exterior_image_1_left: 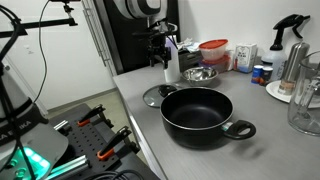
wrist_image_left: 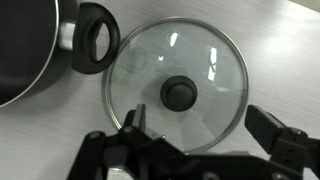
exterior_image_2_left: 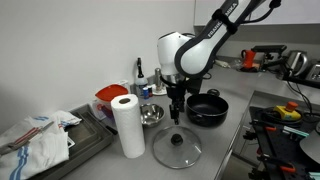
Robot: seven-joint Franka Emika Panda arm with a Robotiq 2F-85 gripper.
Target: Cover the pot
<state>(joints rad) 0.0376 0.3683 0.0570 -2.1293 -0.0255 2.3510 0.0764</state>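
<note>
I need to cover the pot, so I should grab the glass lid [wrist_image_left: 178, 87] from above by its black central knob and keep it level so its rim can cover the pot.
The black pot [exterior_image_1_left: 197, 113] with two loop handles stands uncovered on the grey counter; it also shows in an exterior view [exterior_image_2_left: 207, 108] and at the wrist view's left edge [wrist_image_left: 25, 50]. A round glass lid [wrist_image_left: 178, 87] with a black knob lies flat on the counter beside the pot, seen in both exterior views [exterior_image_1_left: 156, 95] [exterior_image_2_left: 177, 148]. My gripper [wrist_image_left: 200, 125] hangs above the lid, open and empty, fingers either side of the lid's near edge. It shows in both exterior views [exterior_image_1_left: 158, 62] [exterior_image_2_left: 177, 113].
A paper towel roll [exterior_image_2_left: 126, 125] stands near the lid. A shiny steel bowl [exterior_image_1_left: 199, 74], red container [exterior_image_1_left: 213, 51], bottles and a glass jug [exterior_image_1_left: 305, 100] crowd the counter's back. A tray with a cloth [exterior_image_2_left: 40, 140] lies at one end. The counter edge [exterior_image_1_left: 140, 130] runs beside the pot.
</note>
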